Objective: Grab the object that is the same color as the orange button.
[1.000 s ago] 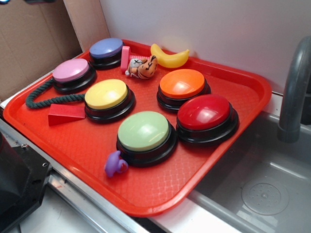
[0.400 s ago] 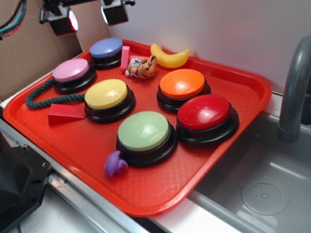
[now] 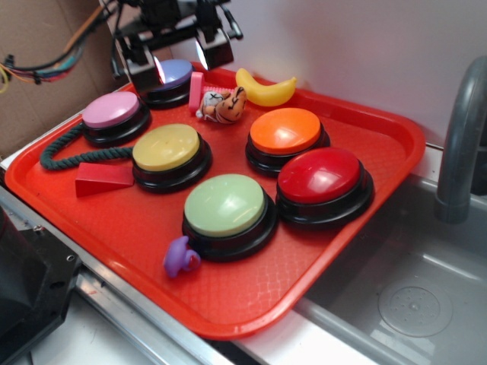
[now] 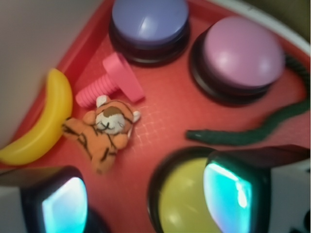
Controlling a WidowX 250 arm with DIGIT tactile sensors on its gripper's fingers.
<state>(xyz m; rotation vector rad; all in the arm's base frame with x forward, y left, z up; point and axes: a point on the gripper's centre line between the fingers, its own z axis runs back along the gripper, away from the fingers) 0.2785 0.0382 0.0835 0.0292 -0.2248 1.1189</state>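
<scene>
I need to pick the object that matches the orange button, so I should grab the plush tiger by its striped leg (image 4: 101, 154) with my gripper next.
The object, a small orange-and-white striped plush tiger (image 3: 223, 106) (image 4: 104, 130), lies at the back of the red tray (image 3: 137, 228) between the pink screw (image 3: 196, 91) and the orange button (image 3: 286, 131). My gripper (image 3: 179, 67) hangs open above the blue button (image 3: 172, 75), up and to the left of the tiger, with nothing between its fingers. In the wrist view its two pads (image 4: 65, 206) frame the bottom edge, with the tiger just beyond them. Of the orange button, only a bit of the black base shows in the wrist view, at the bottom edge beside the left finger.
On the tray also stand pink (image 3: 112, 111), yellow (image 3: 167, 148), green (image 3: 225, 205) and red (image 3: 319, 175) buttons. A yellow banana (image 3: 265, 91), green rope (image 3: 68, 152), red wedge (image 3: 103, 177) and purple piece (image 3: 181, 257) lie around them. A sink (image 3: 411, 296) with a grey faucet (image 3: 460, 144) sits to the right.
My gripper has come down from the top left corner into view and now hangs over the blue button. Nothing on the tray has moved.
</scene>
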